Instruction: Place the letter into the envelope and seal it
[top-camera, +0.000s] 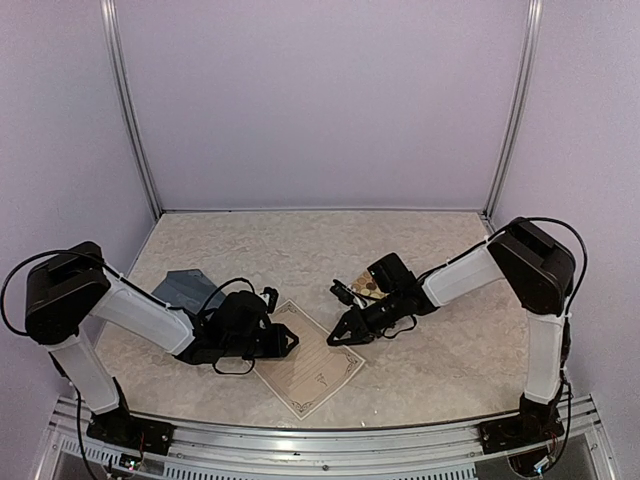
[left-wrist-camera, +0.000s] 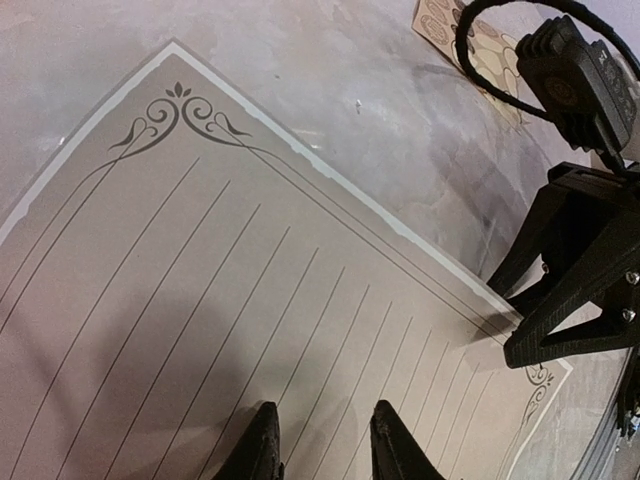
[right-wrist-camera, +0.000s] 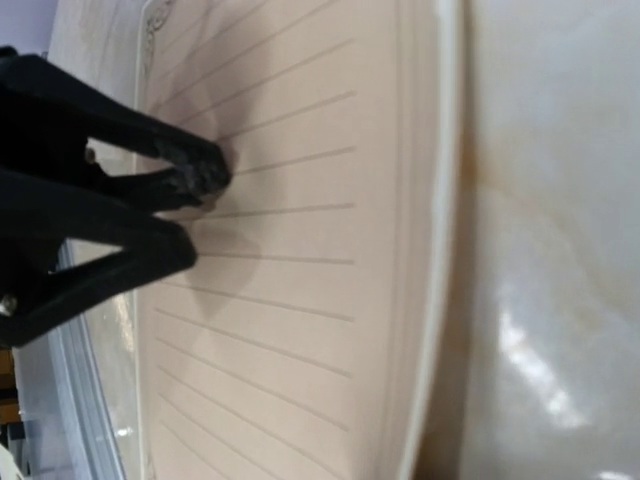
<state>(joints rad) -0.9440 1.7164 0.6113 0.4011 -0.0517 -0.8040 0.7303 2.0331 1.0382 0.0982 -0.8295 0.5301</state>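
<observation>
I should use my right gripper to grab the letter by its edge nearest the sticker sheet (right-wrist-camera: 442, 240), so the envelope-side edge stays free to hand to my left gripper.
The beige lined letter (top-camera: 315, 375) lies flat, bordered face up, on the marble table at front centre, and it fills the left wrist view (left-wrist-camera: 250, 280). My left gripper (top-camera: 290, 343) is open just above its left part, both tips over the lines (left-wrist-camera: 328, 440). My right gripper (top-camera: 335, 339) is at the letter's right edge (left-wrist-camera: 500, 322), its tips a little apart. The right wrist view shows the letter (right-wrist-camera: 300, 250) close up, its edge slightly raised, and the left gripper (right-wrist-camera: 195, 212). The blue-grey envelope (top-camera: 188, 288) lies behind my left arm.
A small tan sticker sheet (top-camera: 368, 289) lies under my right forearm, also visible in the left wrist view (left-wrist-camera: 470, 45). A metal rail (top-camera: 300, 440) runs along the table's near edge. Walls close in the back and both sides.
</observation>
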